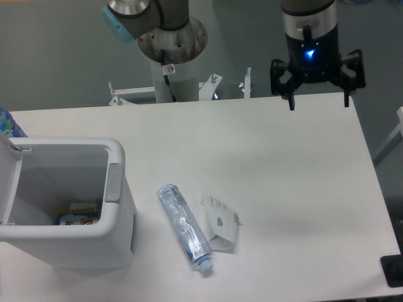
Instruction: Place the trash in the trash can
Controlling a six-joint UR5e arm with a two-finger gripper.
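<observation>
I need to put the white paper packet in the trash can, so my gripper will go to it and grab it by its middle.
A clear, bluish crushed plastic bottle (184, 227) lies flat on the white table, slanting from upper left to lower right. Just right of it rests a flattened white paper packet (220, 224) with dark print, touching or nearly touching the bottle's lower end. The white boxy trash can (116, 214) stands at the left with its lid swung open; some packaging shows at its bottom. My gripper (318, 99) hangs open over the table's far edge at the upper right, well away from both pieces, with nothing between its fingers.
A bottle with a bright blue label (9, 124) peeks in at the left edge behind the can. The arm's base column (171, 60) rises behind the table's far side. A dark object (393, 270) sits at the lower right corner.
</observation>
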